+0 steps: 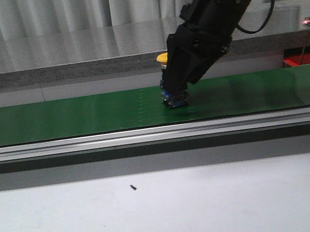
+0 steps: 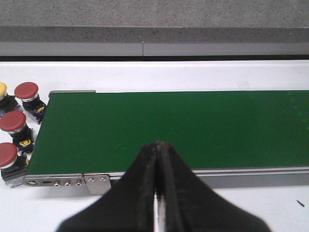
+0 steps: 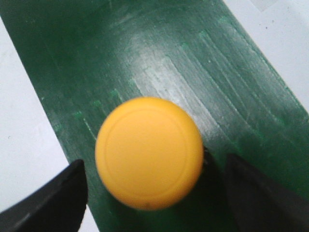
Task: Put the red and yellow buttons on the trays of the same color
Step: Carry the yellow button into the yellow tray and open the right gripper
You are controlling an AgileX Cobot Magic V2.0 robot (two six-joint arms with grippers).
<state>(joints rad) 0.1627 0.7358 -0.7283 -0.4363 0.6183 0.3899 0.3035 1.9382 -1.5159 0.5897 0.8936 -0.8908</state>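
I need to close my right gripper on the yellow cap, because my right gripper's fingers are on both sides of the cap.
A yellow button [image 3: 148, 152] stands on the green belt [image 3: 203, 72], its round cap facing the right wrist camera. My right gripper [image 3: 154, 162] is open and straddles it, one black finger [image 3: 48, 203] on each side with a gap to the cap. The front view shows the same gripper [image 1: 174, 90] low over the belt [image 1: 58, 117], with the yellow cap [image 1: 162, 56] behind it and the button's blue base [image 1: 176, 99] below. My left gripper [image 2: 158, 143] is shut on nothing above the belt's near rail. Three red buttons [image 2: 26, 91] [image 2: 12, 121] [image 2: 7, 153] stand past the belt's end. A red tray is partly in view behind the belt's right end.
A sliver of another yellow button [image 2: 2, 89] shows beside the red ones. The belt's aluminium rail [image 1: 146, 134] runs along its near side, with white table [image 1: 212, 205] in front. A grey ledge [image 1: 50, 55] runs behind the belt. A small dark speck [image 1: 133, 187] lies on the table.
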